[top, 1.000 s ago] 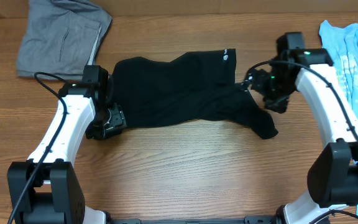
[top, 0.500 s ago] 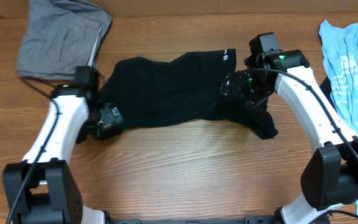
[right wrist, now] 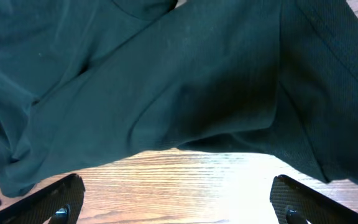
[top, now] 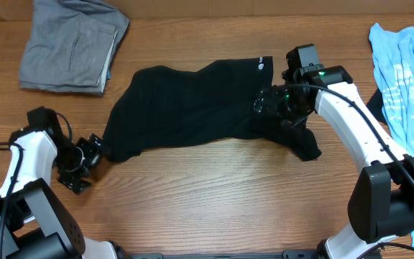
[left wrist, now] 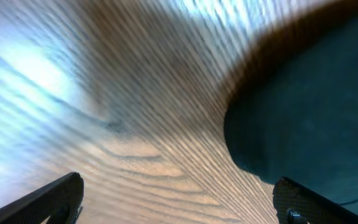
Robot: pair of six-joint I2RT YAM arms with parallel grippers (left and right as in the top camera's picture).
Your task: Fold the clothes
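Observation:
My left gripper will next take hold of the black T-shirt (top: 192, 101) by its near corner edge (top: 118, 154), so that the crumpled cloth gets spread out for folding.
The clothes, a black T-shirt (top: 192, 101), lie crumpled across the middle of the table, with a small white round logo (top: 261, 65) at the far right hem. My left gripper (top: 85, 155) stands open on bare wood just off the shirt's near left corner. In the left wrist view the shirt's edge (left wrist: 309, 106) shows at the right, and only wood lies between my fingertips (left wrist: 48, 199). My right gripper (top: 268, 104) hangs open above the shirt's right part. The right wrist view shows black folds (right wrist: 166, 81) ahead of the gripper (right wrist: 179, 202), which holds nothing.
A grey folded garment (top: 70, 43) lies at the far left corner. At the right edge is a light blue printed shirt (top: 408, 65). Bare wooden tabletop (top: 207, 194) runs along the near side in front of the black shirt.
My left gripper, already open and empty above the shirt's left part, has drawn back to the left and nearer. The right gripper has moved left over the shirt, still open.

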